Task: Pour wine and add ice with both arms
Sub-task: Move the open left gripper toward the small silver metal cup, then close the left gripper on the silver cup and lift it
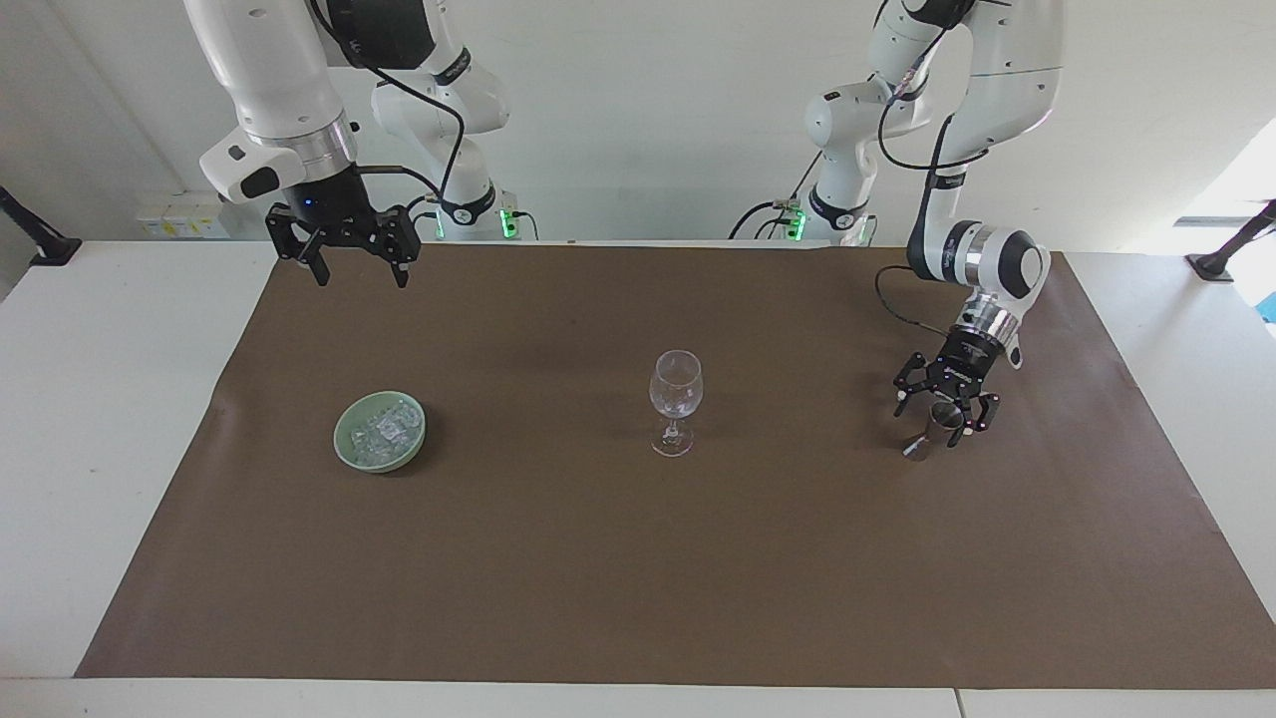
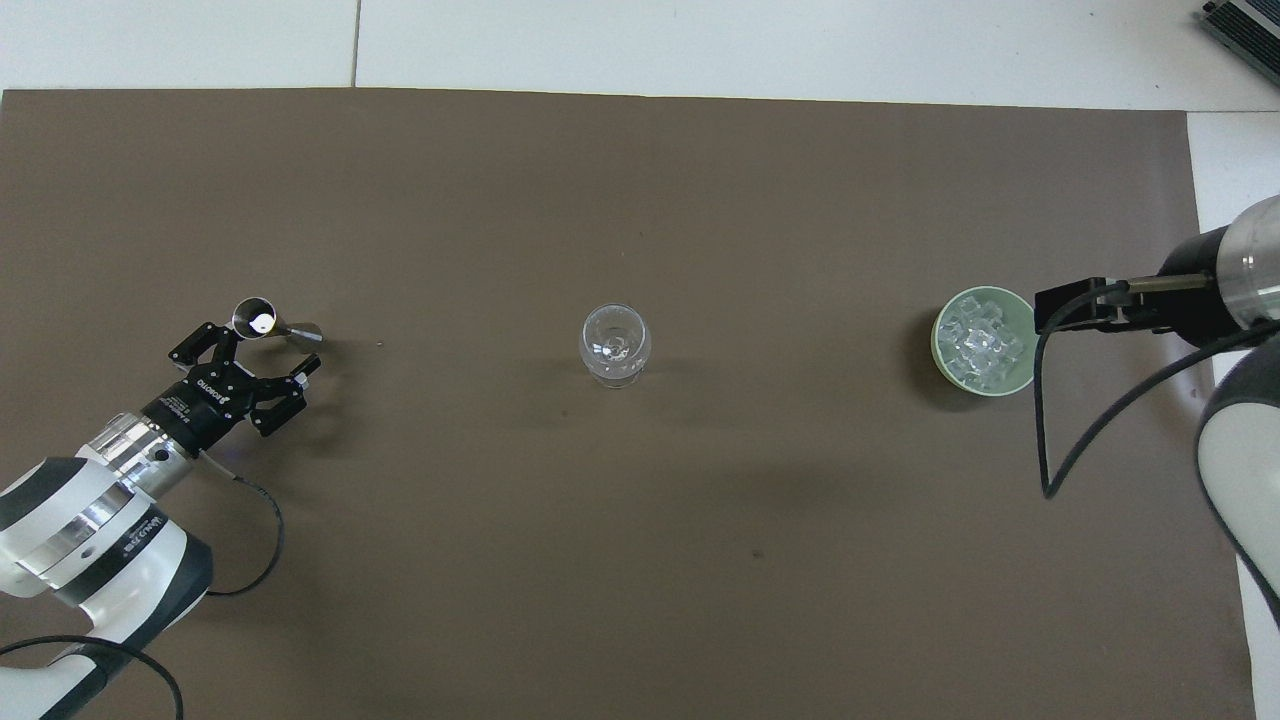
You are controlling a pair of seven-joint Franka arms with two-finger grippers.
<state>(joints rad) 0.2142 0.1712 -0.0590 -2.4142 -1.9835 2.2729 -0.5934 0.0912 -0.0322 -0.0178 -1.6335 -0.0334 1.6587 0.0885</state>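
Note:
The jigger widens into sloping cups at both ends, so my left gripper will next grab it by its narrow middle [image 2: 284, 328] between those cups.
A small metal jigger [image 1: 935, 427] [image 2: 262, 322] stands on the brown mat toward the left arm's end. My left gripper [image 1: 938, 417] [image 2: 266, 346] is low around it and open, with a finger on either side. Whether the fingers touch it, and whether it holds wine, I cannot tell. A clear stemmed wine glass [image 1: 676, 391] [image 2: 613, 343] stands upright mid-mat. Ice [image 1: 385, 427] [image 2: 982, 340] fills a pale green bowl [image 1: 345, 445] [image 2: 940, 352] toward the right arm's end. My right gripper [image 1: 359, 277] hangs open and high near the bowl of ice.
The brown mat [image 1: 598, 578] covers most of the white table [image 1: 100, 399]. Bowl, glass and jigger stand in one row across its middle, well apart from each other.

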